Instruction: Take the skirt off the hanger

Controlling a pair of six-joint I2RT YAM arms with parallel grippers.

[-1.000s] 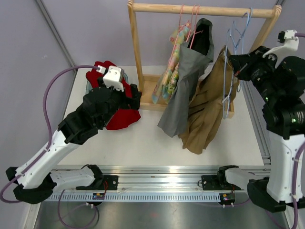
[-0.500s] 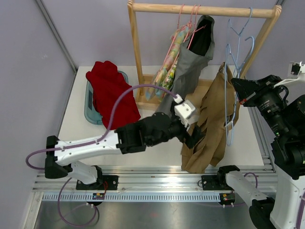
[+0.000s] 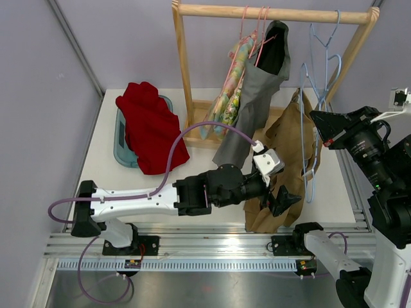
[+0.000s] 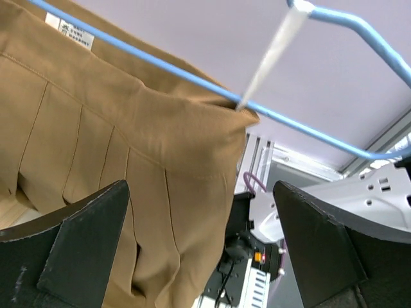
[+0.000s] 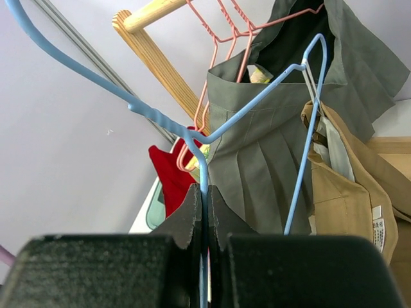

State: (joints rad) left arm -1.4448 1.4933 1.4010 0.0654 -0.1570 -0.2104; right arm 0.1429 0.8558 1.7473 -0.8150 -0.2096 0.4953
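Observation:
The tan pleated skirt needs to come off the hanger. My left gripper should next grip its waistband corner (image 3: 306, 176) (image 4: 226, 126) beside the white loop.
The tan pleated skirt (image 3: 290, 157) hangs from a blue wire hanger (image 3: 314, 138) at the right of the wooden rack. My right gripper (image 3: 324, 133) is shut on the hanger's shoulder (image 5: 203, 168), and the skirt (image 5: 350, 192) hangs below left of it. My left gripper (image 3: 283, 199) is open low beside the skirt's front. In the left wrist view the skirt (image 4: 115, 147) and the hanger's bar (image 4: 160, 65) fill the space ahead of the gripper (image 4: 202, 253). Its fingers (image 4: 77, 240) stand wide apart, with only a fold of cloth between them and nothing gripped.
A wooden rack (image 3: 270, 13) carries a grey skirt (image 3: 253, 106), a patterned garment (image 3: 226, 96) and pink hangers (image 5: 221, 38). A red garment (image 3: 149, 125) lies on a teal tray (image 3: 121, 138) at the left. The metal rail (image 3: 212, 247) runs along the near edge.
My left arm has swung from the red garment at the left across to the tan skirt. My right arm has moved toward the near edge with the hanger, and the skirt has shifted slightly.

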